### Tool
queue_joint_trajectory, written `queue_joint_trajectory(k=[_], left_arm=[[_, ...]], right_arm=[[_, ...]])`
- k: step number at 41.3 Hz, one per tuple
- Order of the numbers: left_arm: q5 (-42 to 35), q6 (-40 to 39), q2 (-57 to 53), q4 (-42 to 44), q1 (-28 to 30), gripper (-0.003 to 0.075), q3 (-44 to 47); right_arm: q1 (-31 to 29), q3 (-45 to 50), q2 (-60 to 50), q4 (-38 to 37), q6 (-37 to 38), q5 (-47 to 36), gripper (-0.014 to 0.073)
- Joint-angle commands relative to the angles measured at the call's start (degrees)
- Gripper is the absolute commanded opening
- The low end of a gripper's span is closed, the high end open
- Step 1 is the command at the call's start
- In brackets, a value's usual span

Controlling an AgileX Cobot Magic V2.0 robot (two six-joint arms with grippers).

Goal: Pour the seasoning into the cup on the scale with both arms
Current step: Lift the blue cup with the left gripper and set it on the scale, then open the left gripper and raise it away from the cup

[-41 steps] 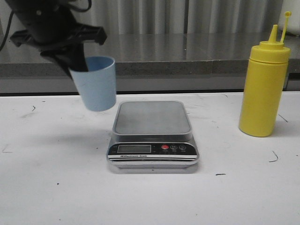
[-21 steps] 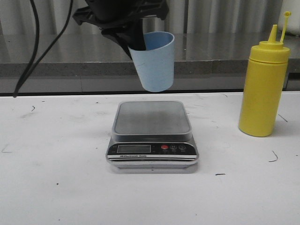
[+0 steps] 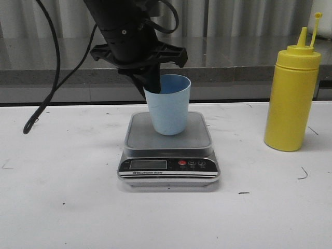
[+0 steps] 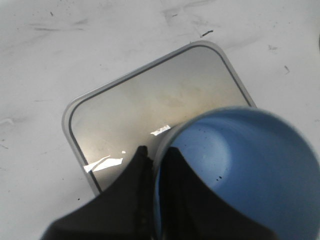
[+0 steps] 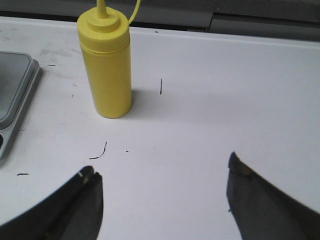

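The pale blue cup [image 3: 167, 104] has its base at the scale's steel platform [image 3: 194, 136], inside its edges, and would stand upright, so it is time for my left gripper to open.
My left gripper [image 3: 152, 85] is shut on the rim of the pale blue cup [image 3: 167, 104], one finger inside and one outside. The cup sits upright on or just above the steel platform of the scale [image 3: 194, 136]; I cannot tell if it touches. In the left wrist view the cup [image 4: 250, 165] is empty and pinched at my gripper [image 4: 156, 152], over the scale platform [image 4: 140, 110]. The yellow seasoning bottle [image 3: 291, 98] stands upright at the right. In the right wrist view my right gripper [image 5: 162, 167] is open and empty, well short of the bottle [image 5: 106, 65].
A grey counter ledge [image 3: 244, 54] runs along the back of the white table. A black cable [image 3: 44, 104] hangs from the left arm down to the table. The scale's edge [image 5: 15, 95] shows beside the bottle in the right wrist view.
My left arm carried the cup rightward from the left of the scale to above it, then lowered it onto the platform. The bottle has not moved.
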Motion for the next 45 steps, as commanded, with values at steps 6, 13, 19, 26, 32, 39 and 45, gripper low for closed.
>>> queue_joint_trajectory(k=[6, 13, 19, 26, 32, 39, 45], left_arm=[[-1.91, -0.97, -2.94, -0.11, -0.22, 0.0003, -2.13], [-1.91, -0.97, -3.05, -0.11, -0.22, 0.024, -2.13], [-1.53, -0.97, -4.2, -0.23, -0.22, 0.0347, -2.22], [0.43, -0.97, -8.28, 0.19, -0.22, 0.0347, -2.22], [4.21, -0.97, -14.44, 1.42, -0.22, 0.0347, -1.96], [2.38, -0.97, -23.81, 4.03, -0.22, 0.0347, 3.16], [0.96, -0.97, -32.28, 6.27, 0.04, 0.0347, 9.78]], right_arm=[[0.18, -1.57, 0.53, -0.32, -0.51, -3.68, 0.0542], [0.18, -1.57, 0.53, -0.32, -0.51, -3.68, 0.0542], [0.18, -1.57, 0.53, -0.32, -0.51, -3.68, 0.0542], [0.18, -1.57, 0.53, -0.32, -0.51, -3.68, 0.0542], [0.18, -1.57, 0.53, -0.32, -0.51, -3.68, 0.0542], [0.18, -1.57, 0.53, -0.32, -0.51, -3.68, 0.0542], [0.18, -1.57, 0.53, -0.32, -0.51, -3.68, 0.0542]])
